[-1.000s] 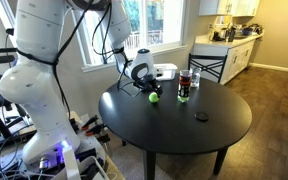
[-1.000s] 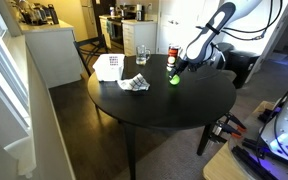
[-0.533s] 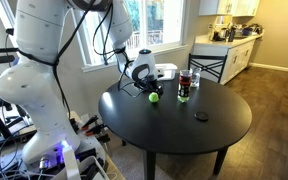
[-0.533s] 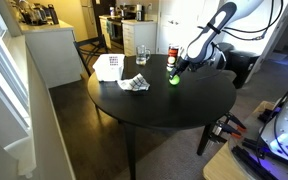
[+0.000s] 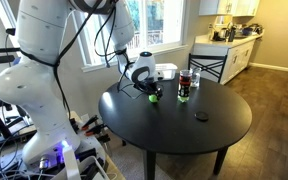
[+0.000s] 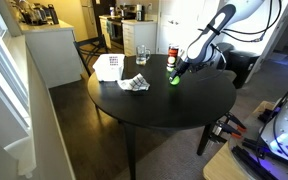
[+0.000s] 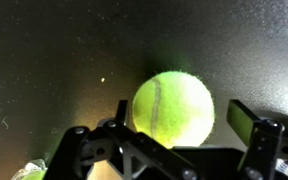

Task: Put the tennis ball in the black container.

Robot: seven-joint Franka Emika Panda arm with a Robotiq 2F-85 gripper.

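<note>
I can close my gripper on the tennis ball now, as both fingers reach down near the tabletop on either side of the tennis ball's middle.
The yellow-green tennis ball lies on the round black table. In the wrist view it sits between my gripper's two spread jaws; the right finger stands clear of it with a gap. In both exterior views the gripper is low over the ball and partly covers it. The tall red and black can stands just beside the ball, also seen in an exterior view.
A small flat black disc lies nearer the table's middle. A clear glass, a white box and a crumpled cloth sit on the table's other side. A chair stands behind the table.
My gripper has come down a little around the ball, which shows less in the exterior views. The ball and the can have not moved.
</note>
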